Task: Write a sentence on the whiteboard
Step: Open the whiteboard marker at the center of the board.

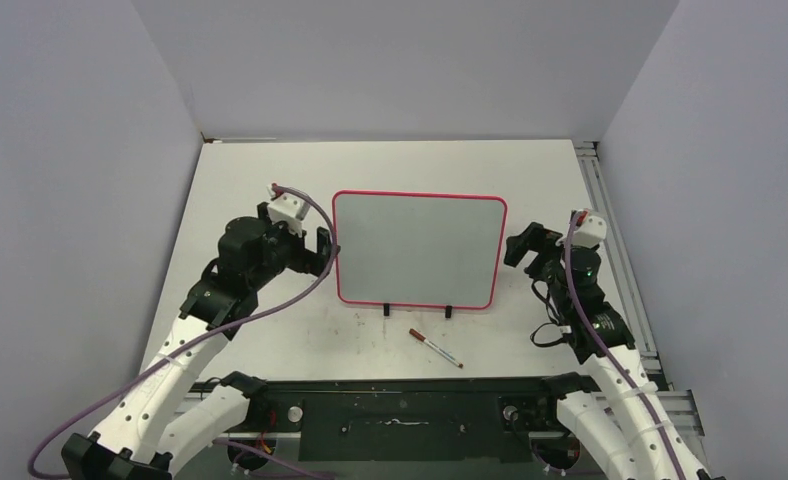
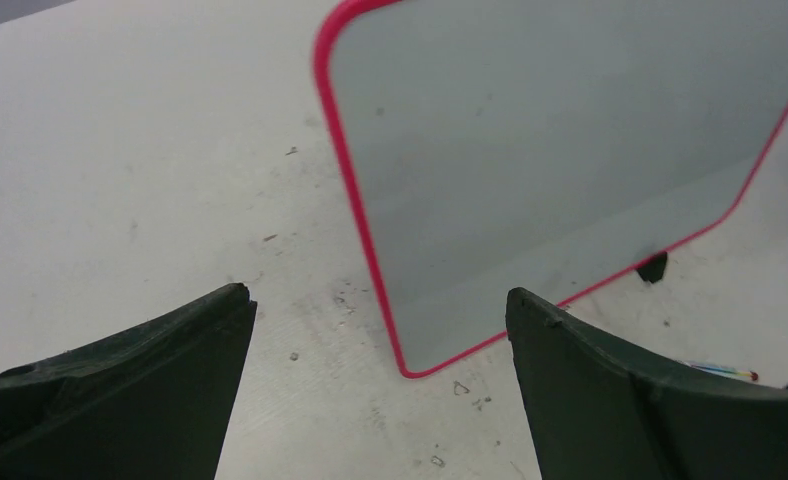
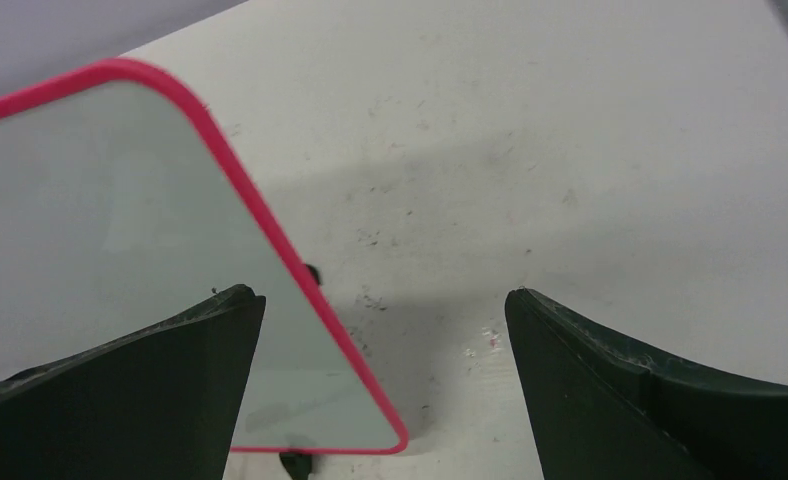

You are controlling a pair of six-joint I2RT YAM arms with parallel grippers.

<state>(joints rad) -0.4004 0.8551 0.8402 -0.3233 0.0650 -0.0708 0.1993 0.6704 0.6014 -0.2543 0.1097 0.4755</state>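
Observation:
I should reach the marker with my right gripper and grab it by its white body point(image 1: 444, 353), so that the marker's dark red cap stays free for my left gripper.
The whiteboard point(image 1: 417, 250) stands upright in the middle of the table on two black feet, pink-red frame all round. Its face is blank; no sentence shows on it. My left gripper point(image 1: 322, 250) is open just beside the board's left edge, nothing between its fingers. In the left wrist view the whiteboard point(image 2: 550, 150) fills the upper right and its lower corner sits ahead of my left gripper point(image 2: 378, 300). My right gripper point(image 1: 518, 245) is open and empty beside the right edge. The right wrist view shows the whiteboard point(image 3: 90, 200) at left, ahead of my right gripper point(image 3: 383, 298).
A thin marker point(image 1: 435, 348) with a dark red cap lies on the table in front of the board, between the arms; its end shows as the marker point(image 2: 725, 372) in the left wrist view. A metal rail point(image 1: 610, 230) runs along the right table edge. Grey walls enclose three sides.

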